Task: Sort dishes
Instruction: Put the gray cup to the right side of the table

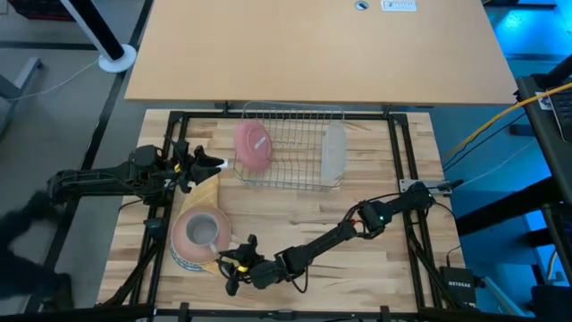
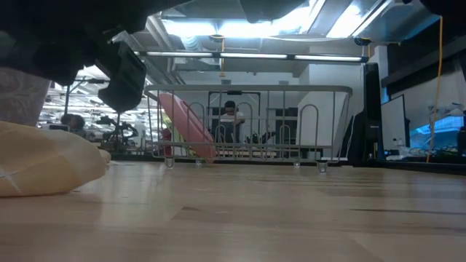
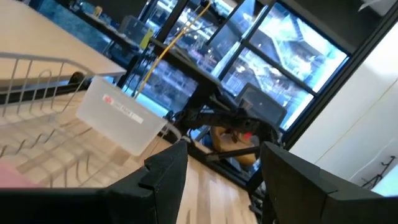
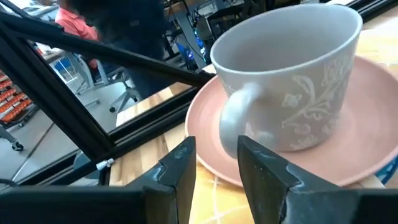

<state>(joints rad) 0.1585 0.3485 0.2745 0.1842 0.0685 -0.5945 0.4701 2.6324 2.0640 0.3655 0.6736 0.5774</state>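
It's too early for the left gripper to take away the pink plate under the grey mug by its rim (image 1: pixel 197 262); the mug needs to go to the right side of the table first.
A small grey mug (image 4: pixel 292 81) stands on a pink plate (image 4: pixel 348 155), which tops a plate with a blue-green pattern (image 1: pixel 183 259) at the table's near left. My right gripper (image 4: pixel 214 149) is open and level. It sits just short of the mug's handle (image 4: pixel 239 118), which faces the gap between its fingers. In the high view this gripper (image 1: pixel 234 266) is beside the stack's near right. Another pink plate (image 1: pixel 253 145) leans on edge in the silver wire rack (image 1: pixel 295 148). My left gripper (image 1: pixel 213 163) waits open and holds nothing, left of the rack.
A yellow-tan cloth (image 1: pixel 207 186) lies under and beyond the stack, between it and the rack. A clear plastic box (image 1: pixel 333 149) sits in the rack's right end. Black frame rails (image 1: pixel 407 170) border the table. Bare wood lies to the right of the stack.
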